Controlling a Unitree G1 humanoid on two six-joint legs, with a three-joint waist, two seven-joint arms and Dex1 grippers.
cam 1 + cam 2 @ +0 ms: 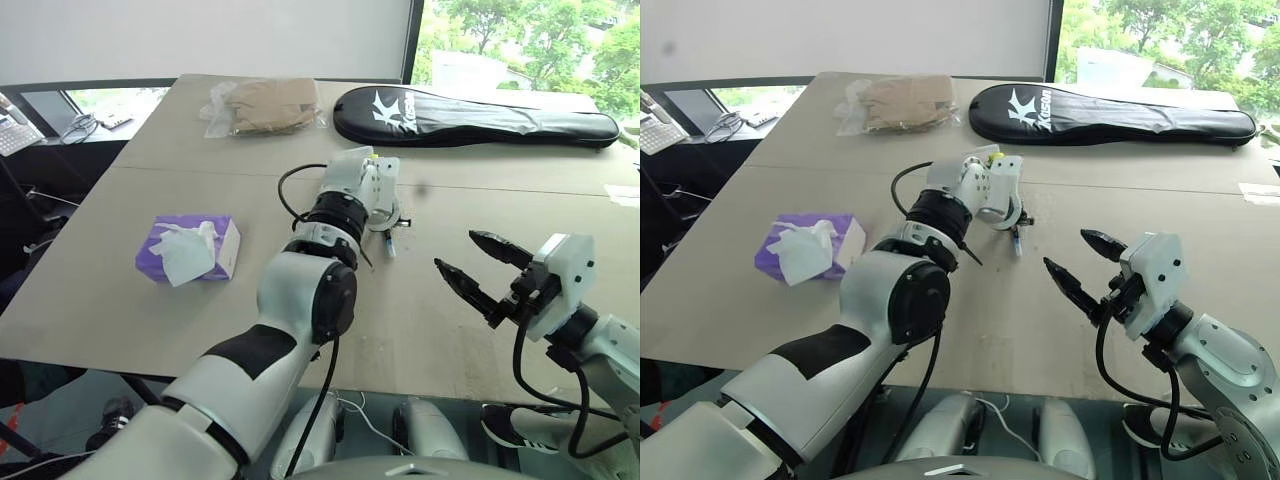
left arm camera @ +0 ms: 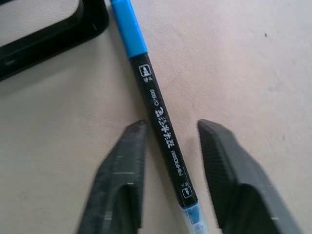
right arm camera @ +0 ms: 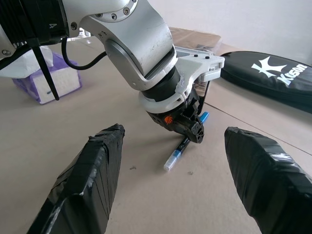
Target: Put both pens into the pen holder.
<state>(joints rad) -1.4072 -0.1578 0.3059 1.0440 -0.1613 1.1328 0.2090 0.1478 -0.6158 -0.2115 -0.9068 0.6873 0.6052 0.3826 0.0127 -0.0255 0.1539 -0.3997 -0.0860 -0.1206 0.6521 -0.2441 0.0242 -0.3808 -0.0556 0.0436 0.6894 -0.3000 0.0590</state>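
Observation:
My left gripper should hold the dark pen [image 2: 168, 140] by its blue end [image 2: 129, 27]. Then the dark pen's clear end stays free to go into the pen holder.
A dark pen with a blue end and pale tip [image 2: 161, 122] lies flat on the beige table [image 1: 430, 320]. My left gripper [image 2: 170, 126] reaches down over it. Its two fingers straddle the pen's barrel with a narrow gap on each side, open and not clamped. The same pen [image 3: 181, 148] pokes out from under the left hand in the right wrist view. A corner of the pen holder's black frame [image 2: 58, 34] sits just beyond the pen's blue end. The left hand hides the other pen. My right gripper [image 1: 458, 250] hovers open and empty above the table, to the right of the pen.
A purple tissue box [image 1: 190, 248] stands to the left of my left arm. At the back lie a long black racket bag [image 1: 475, 115] and a clear bag with something brown inside [image 1: 265, 105]. The table's front edge runs just under my right arm.

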